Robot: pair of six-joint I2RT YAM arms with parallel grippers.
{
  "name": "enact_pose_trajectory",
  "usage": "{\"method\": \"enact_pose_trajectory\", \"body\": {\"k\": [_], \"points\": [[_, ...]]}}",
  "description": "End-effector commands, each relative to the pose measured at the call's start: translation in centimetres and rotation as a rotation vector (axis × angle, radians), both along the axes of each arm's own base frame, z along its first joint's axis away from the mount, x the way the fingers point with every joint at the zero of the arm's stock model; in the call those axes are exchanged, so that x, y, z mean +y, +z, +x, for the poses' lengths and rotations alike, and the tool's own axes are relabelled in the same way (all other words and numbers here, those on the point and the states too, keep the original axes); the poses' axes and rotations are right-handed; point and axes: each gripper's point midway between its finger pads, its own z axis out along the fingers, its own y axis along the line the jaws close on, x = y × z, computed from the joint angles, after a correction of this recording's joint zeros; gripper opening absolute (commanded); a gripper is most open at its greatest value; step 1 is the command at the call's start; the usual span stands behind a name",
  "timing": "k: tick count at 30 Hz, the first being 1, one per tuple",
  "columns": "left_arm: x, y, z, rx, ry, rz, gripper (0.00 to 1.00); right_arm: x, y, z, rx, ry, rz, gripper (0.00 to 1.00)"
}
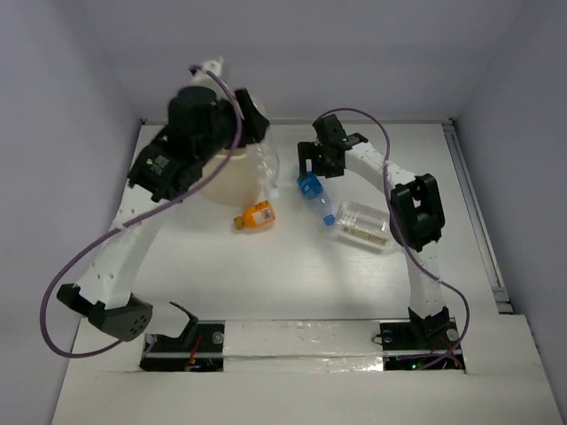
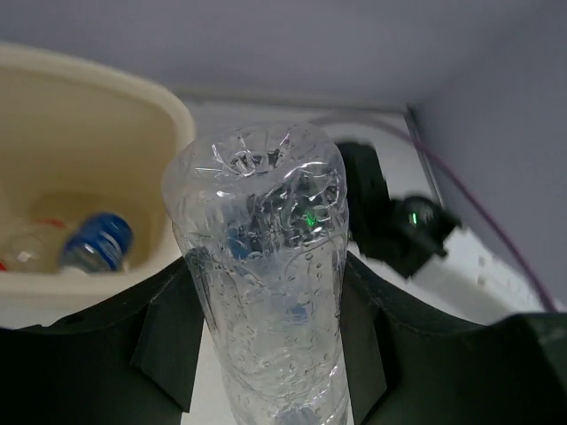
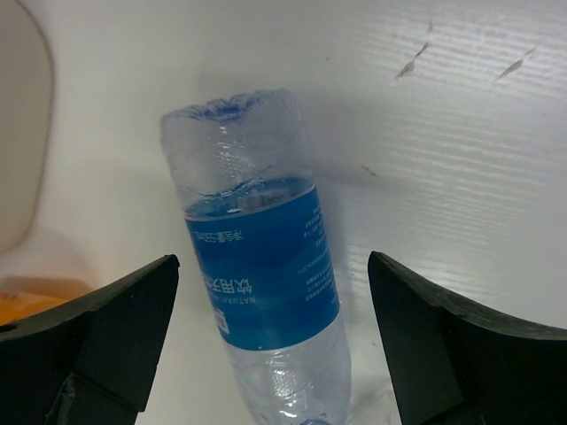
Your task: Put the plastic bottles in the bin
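It isn't time to close yet: my right gripper's fingers are above the blue-labelled bottle between them. My right gripper should come down first, then close on the bottle.
My left gripper (image 1: 251, 119) is raised over the cream bin (image 1: 232, 181) and is shut on the plain clear slender bottle (image 2: 266, 266), its base pointing towards the camera. The left wrist view shows the bin's rim (image 2: 133, 97) to the left, with a blue-labelled bottle (image 2: 96, 243) and another clear bottle (image 2: 31, 248) inside. My right gripper (image 1: 310, 173) is open, low over the second blue-labelled bottle (image 1: 314, 195), which lies on the table between the fingers (image 3: 257, 266). The small orange bottle (image 1: 257, 215) and the wide clear ribbed bottle (image 1: 363, 223) lie on the table.
The bin's wall (image 3: 18, 133) is just left of the right gripper, with the orange bottle (image 3: 27, 301) at the lower left of that view. Grey walls close in the table at the back and sides.
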Motion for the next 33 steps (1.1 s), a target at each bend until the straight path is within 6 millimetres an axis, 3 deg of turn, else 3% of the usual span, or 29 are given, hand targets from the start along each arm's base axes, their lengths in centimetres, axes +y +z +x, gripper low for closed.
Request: {"method": "enact_pose_trajectory", "body": {"k": [1, 2, 5, 6, 8, 9, 10, 12, 13, 14, 15, 17, 18, 20, 21, 22, 23, 25, 26, 27, 28, 29, 30, 31, 32, 33], "points": [[4.2, 1.2, 3.8, -0.028, 0.118, 0.082, 0.37, 0.2, -0.7, -0.9, 0.061, 0.041, -0.008, 0.92], [5.5, 1.7, 5.8, -0.04, 0.175, 0.082, 0.37, 0.1, -1.2, -1.1, 0.075, 0.042, -0.013, 0.92], [7.9, 2.6, 9.4, -0.084, 0.29, 0.077, 0.37, 0.2, -2.7, -1.6, 0.111, 0.052, -0.017, 0.89], [9.1, 3.0, 10.4, -0.101, 0.336, 0.067, 0.37, 0.4, -3.0, -1.7, 0.112, 0.059, -0.003, 0.84], [10.3, 3.8, 12.4, -0.152, 0.391, 0.041, 0.37, 1.1, -2.6, -1.7, 0.103, 0.076, 0.034, 0.78], [11.3, 4.4, 13.1, -0.166, 0.429, 0.031, 0.38, 1.7, -2.2, -1.4, 0.084, 0.087, 0.069, 0.69], [12.7, 3.6, 14.6, -0.15, 0.473, 0.026, 0.37, 1.8, -1.7, -1.4, 0.071, 0.084, 0.081, 0.64], [13.8, 4.2, 15.7, -0.181, 0.536, 0.021, 0.37, 2.3, -0.4, -0.9, 0.033, 0.077, 0.117, 0.52], [14.2, 4.1, 16.1, -0.194, 0.558, 0.038, 0.37, 2.4, 0.1, -0.8, 0.021, 0.074, 0.128, 0.52], [14.5, 4.9, 16.6, -0.238, 0.581, 0.022, 0.37, 2.5, 2.1, -0.6, -0.022, 0.069, 0.15, 0.51], [15.2, 3.7, 17.1, -0.231, 0.627, 0.041, 0.37, 2.6, 3.4, -0.3, -0.051, 0.059, 0.168, 0.51], [16.1, 4.4, 17.4, -0.278, 0.67, 0.018, 0.38, 2.7, 6.3, 0.1, -0.11, 0.053, 0.193, 0.51], [16.4, 3.4, 17.6, -0.265, 0.689, 0.028, 0.38, 2.6, 9.3, 0.1, -0.166, 0.047, 0.22, 0.5], [16.4, 3.2, 17.7, -0.275, 0.694, 0.019, 0.55, 2.4, 13.1, 0.3, -0.241, 0.037, 0.251, 0.5], [16.2, 2.1, 17.8, -0.255, 0.678, 0.027, 0.64, 2.0, 16.2, 0.0, -0.299, 0.025, 0.273, 0.48], [16.0, 1.7, 17.8, -0.248, 0.667, 0.029, 0.72, 1.8, 17.9, -0.1, -0.331, 0.015, 0.285, 0.47], [15.8, 1.2, 17.3, -0.235, 0.649, 0.029, 0.84, 1.7, 20.3, -0.2, -0.371, 0.004, 0.309, 0.47], [15.6, 1.1, 16.3, -0.232, 0.627, 0.024, 0.9, 1.0, 24.5, -0.7, -0.447, -0.02, 0.347, 0.46], [15.7, 2.7, 14.8, -0.265, 0.612, 0.0, 0.9, 0.9, 26.0, -0.8, -0.468, -0.03, 0.366, 0.46], [15.3, 1.5, 14.2, -0.246, 0.582, 0.005, 0.9, 1.0, 28.9, -1.0, -0.508, -0.042, 0.412, 0.46], [15.4, 3.1, 12.4, -0.279, 0.566, -0.02, 0.9, 1.2, 30.4, -1.2, -0.523, -0.036, 0.448, 0.46], [14.9, 3.2, 11.5, -0.281, 0.526, -0.031, 0.88, 1.6, 31.7, -1.3, -0.537, -0.033, 0.488, 0.46], [14.8, 2.9, 9.9, -0.273, 0.502, -0.035, 0.86, 2.2, 34.3, -1.5, -0.57, -0.025, 0.575, 0.46], [14.3, 1.8, 10.0, -0.249, 0.477, -0.03, 0.86, 2.5, 35.8, -1.6, -0.592, -0.024, 0.623, 0.46], [13.8, 2.3, 8.1, -0.258, 0.44, -0.044, 0.81, 3.3, 36.9, -1.8, -0.61, -0.017, 0.667, 0.46], [12.8, 0.1, 7.3, -0.211, 0.392, -0.035, 0.78, 3.5, 38.7, -1.5, -0.642, -0.031, 0.731, 0.46]]}}
